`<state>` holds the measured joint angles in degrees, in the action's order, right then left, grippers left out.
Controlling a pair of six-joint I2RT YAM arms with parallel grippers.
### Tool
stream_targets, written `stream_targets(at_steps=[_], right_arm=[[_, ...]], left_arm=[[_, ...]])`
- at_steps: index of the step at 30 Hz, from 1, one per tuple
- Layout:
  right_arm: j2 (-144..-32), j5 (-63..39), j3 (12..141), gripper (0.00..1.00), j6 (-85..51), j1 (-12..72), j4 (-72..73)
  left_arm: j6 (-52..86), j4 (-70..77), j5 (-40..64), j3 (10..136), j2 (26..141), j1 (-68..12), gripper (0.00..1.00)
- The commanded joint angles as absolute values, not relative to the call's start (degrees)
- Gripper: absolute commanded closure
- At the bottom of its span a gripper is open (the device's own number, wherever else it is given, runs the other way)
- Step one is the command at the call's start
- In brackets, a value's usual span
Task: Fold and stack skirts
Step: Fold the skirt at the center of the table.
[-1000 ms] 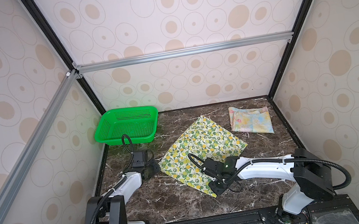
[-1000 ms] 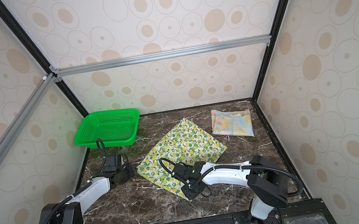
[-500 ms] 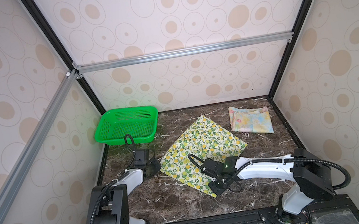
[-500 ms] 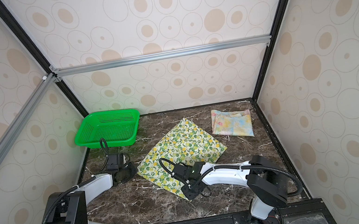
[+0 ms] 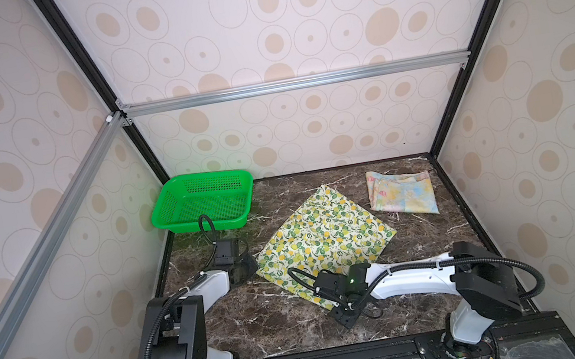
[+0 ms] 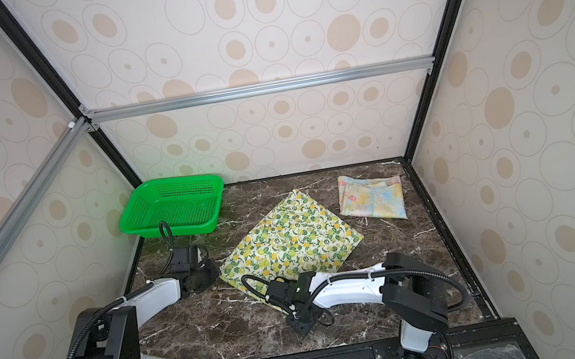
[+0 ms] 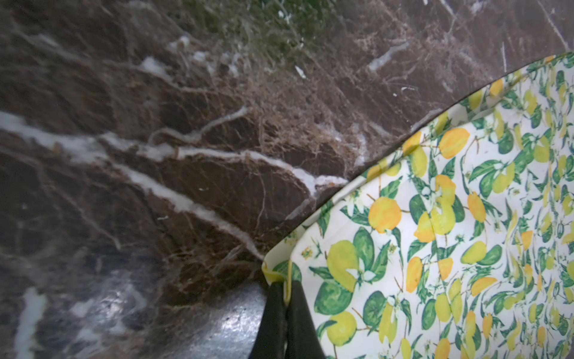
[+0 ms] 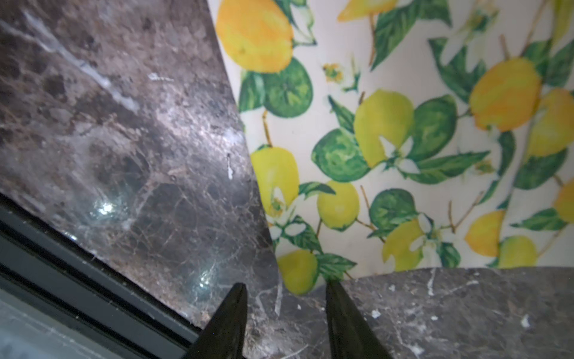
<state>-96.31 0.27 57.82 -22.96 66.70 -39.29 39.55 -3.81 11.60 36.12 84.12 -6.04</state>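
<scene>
My left gripper has its corner of the lemon-print skirt. My right gripper should next grab the skirt by its near corner tip (image 8: pixel 298 286) to match, so that edge of the skirt can be folded over.
The lemon-print skirt (image 5: pixel 322 237) (image 6: pixel 288 244) lies spread flat as a diamond mid-table. My left gripper (image 7: pixel 284 287) (image 5: pixel 249 268) is shut on its left corner, and a sliver of yellow hem shows between the black fingers (image 7: pixel 273 310). My right gripper (image 8: pixel 285 287) (image 5: pixel 331 304) stands open at the skirt's near corner (image 8: pixel 298 273). That corner's tip lies just ahead of the gap, touching neither finger. The pastel flowered skirt (image 5: pixel 403 195) (image 6: pixel 373 200) lies folded at the back right, apart from both arms.
A green perforated basket (image 5: pixel 203 201) (image 6: pixel 171 206) stands at the back left, just beyond my left arm. The brown marble table (image 5: pixel 261 321) is walled on three sides. Its black front rail (image 8: pixel 77 270) runs close to my right gripper.
My left gripper has closed on the lemon skirt's left corner, and its arm shifted slightly. My right gripper's jaws have spread wider at the near corner.
</scene>
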Motion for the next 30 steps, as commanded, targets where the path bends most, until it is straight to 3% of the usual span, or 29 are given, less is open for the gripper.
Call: stream_targets(at_steps=[1,18,21,27,30], right_arm=[[-97.93,3.18,59.41,0.56,-21.11,67.67,-39.93],[-100.43,9.94,59.85,0.58,-18.97,69.53,-39.5],[-101.22,9.39,59.74,0.65,-18.29,69.96,-38.23],[-100.19,7.33,59.33,0.99,-17.84,70.62,-37.47],[-97.17,5.14,58.83,1.0,-17.78,70.74,-37.4]], left_arm=[[39.47,-3.52,11.13,37.39,83.34,-5.62,1.0],[39.59,-3.82,10.99,37.44,82.9,-5.63,1.0],[39.64,-3.84,10.96,37.61,83.01,-5.62,1.0],[39.28,-5.5,9.23,38.41,81.66,-5.68,1.0],[38.55,-8.34,6.99,39.71,79.58,-5.54,1.0]])
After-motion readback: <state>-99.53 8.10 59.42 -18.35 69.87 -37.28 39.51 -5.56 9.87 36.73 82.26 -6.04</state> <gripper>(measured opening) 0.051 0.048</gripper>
